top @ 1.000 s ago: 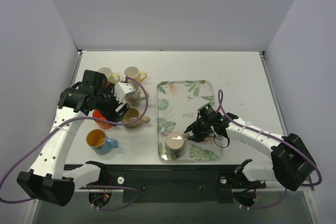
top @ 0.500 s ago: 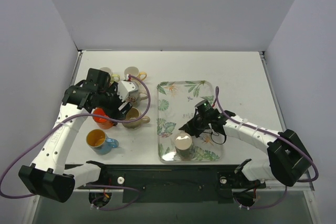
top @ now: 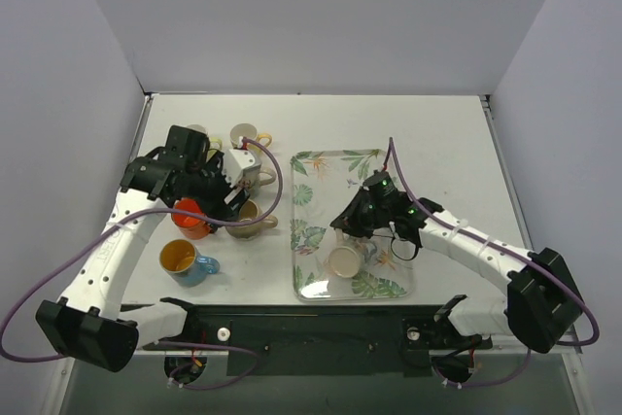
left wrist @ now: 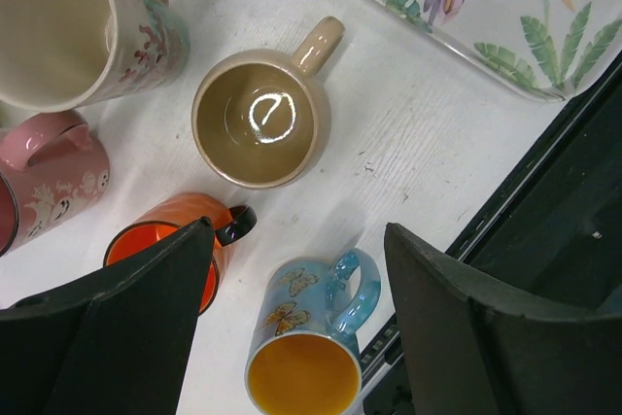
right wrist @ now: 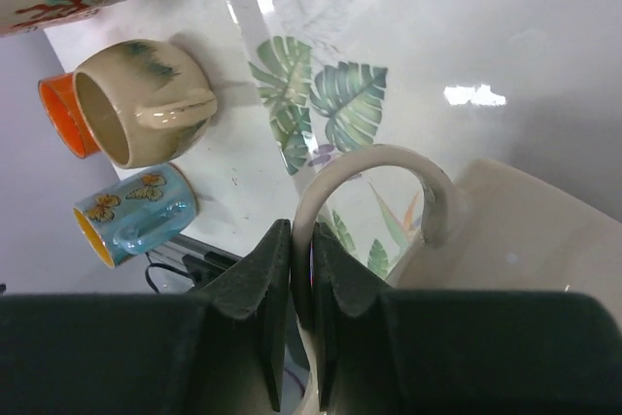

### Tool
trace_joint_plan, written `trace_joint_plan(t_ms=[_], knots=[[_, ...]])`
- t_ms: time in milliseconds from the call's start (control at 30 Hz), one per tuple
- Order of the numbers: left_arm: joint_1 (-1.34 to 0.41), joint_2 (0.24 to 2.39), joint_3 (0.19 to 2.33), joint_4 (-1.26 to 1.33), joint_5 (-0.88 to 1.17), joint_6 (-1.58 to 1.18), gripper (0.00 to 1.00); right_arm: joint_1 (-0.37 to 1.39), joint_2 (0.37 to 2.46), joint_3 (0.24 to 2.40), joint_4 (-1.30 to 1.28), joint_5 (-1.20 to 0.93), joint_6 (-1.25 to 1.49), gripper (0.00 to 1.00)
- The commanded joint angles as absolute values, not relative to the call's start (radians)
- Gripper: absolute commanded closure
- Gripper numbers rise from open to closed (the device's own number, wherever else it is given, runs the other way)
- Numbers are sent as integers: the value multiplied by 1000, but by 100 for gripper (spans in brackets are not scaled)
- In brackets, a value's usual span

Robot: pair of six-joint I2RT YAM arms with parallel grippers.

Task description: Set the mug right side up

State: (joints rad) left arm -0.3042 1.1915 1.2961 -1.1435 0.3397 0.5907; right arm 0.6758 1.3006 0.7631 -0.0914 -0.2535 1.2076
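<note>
The beige mug needs to be set upright, so my left gripper should grab its rim [top: 333,264] next and leave the handle to my right gripper.
A beige mug [top: 343,260] hangs tilted over the near end of the leaf-patterned tray [top: 330,167], its mouth showing toward the camera. My right gripper [top: 367,236] is shut on the mug's handle [right wrist: 364,177]; in the right wrist view the two fingers pinch the handle loop [right wrist: 303,269], with the mug body [right wrist: 525,240] to the right. My left gripper [top: 225,203] is open and empty, held above the group of mugs on the table's left side; its wrist view looks down between the spread fingers [left wrist: 146,318].
Upright mugs stand left of the tray: a tan one [left wrist: 260,119], an orange one [left wrist: 165,250], a blue butterfly one [left wrist: 306,357], a pink one [left wrist: 49,177] and a tall cream one [left wrist: 78,21]. The tray's edge [left wrist: 457,36] lies right of them.
My right gripper has lifted and turned the beige mug by its handle; it went from base-up on the tray to tilted with its mouth showing. My left arm shifted slightly toward the back.
</note>
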Motion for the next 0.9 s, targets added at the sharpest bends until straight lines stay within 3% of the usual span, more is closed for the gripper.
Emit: trace_joint_plan(t_ms=[0, 233, 467, 633, 867], knots=[[-321, 1206, 1304, -1068, 411, 561, 19, 678, 1215, 698, 108, -250, 1028, 100], [-341, 1233, 1315, -1020, 463, 525, 19, 699, 1105, 647, 233, -248, 818, 100], [-345, 1261, 1365, -979, 622, 494, 18, 741, 876, 486, 561, -314, 493, 100], [-383, 1281, 1407, -968, 735, 494, 11, 747, 782, 520, 543, -411, 313, 100], [-472, 1339, 1522, -905, 873, 413, 10, 750, 736, 623, 540, -675, 160, 100]])
